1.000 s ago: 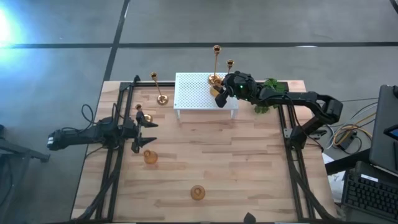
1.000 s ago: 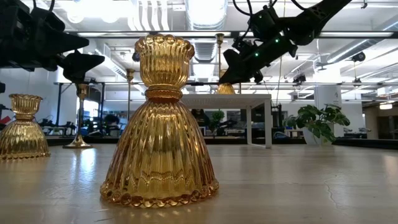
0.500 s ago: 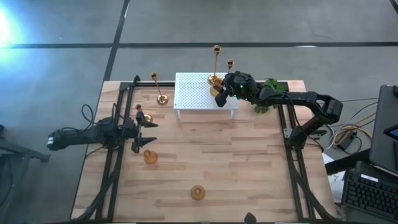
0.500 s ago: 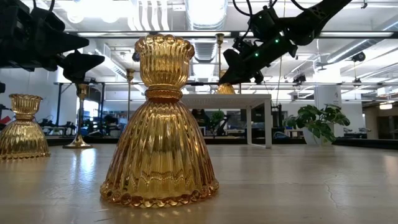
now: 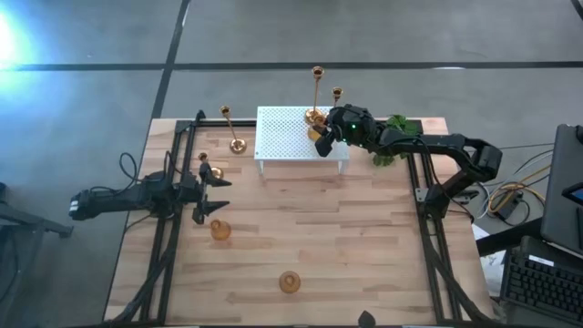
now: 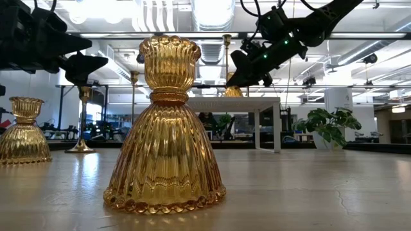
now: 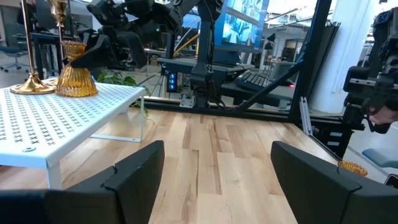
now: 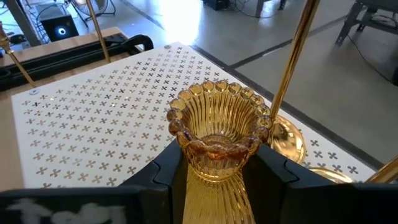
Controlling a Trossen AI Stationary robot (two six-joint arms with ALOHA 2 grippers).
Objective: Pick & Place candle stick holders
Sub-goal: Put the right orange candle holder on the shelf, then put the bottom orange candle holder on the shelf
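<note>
My right gripper is ready to release the short ribbed holder. The holder is standing upright with its base on the white perforated stand.
A short ribbed gold candle stick holder [image 8: 217,127] stands on the white perforated stand [image 5: 287,137], and my right gripper [image 5: 321,138] is shut on it. Two tall thin holders [image 5: 316,96] stand just beyond it on the stand's far right corner. On the table to the left are a tall holder [image 5: 231,132], a small one [image 5: 204,165] and two squat ones [image 5: 220,230] [image 5: 290,282]. At the table's left side my left gripper [image 5: 219,195] hangs open and level, with nothing between its fingers. My right gripper pinches the short holder between its two fingers [image 8: 166,171], just under the scalloped cup [image 8: 214,165]. The fingers come from the table's right, slanting a little downward. The holder is upright with its base [image 7: 76,92] on the white stand.
A green plant sprig [image 5: 393,137] lies behind my right arm at the far right. Black frame rails [image 5: 168,237] run along both table sides. The nearest squat holder [image 6: 165,128] fills the middle of the low view.
</note>
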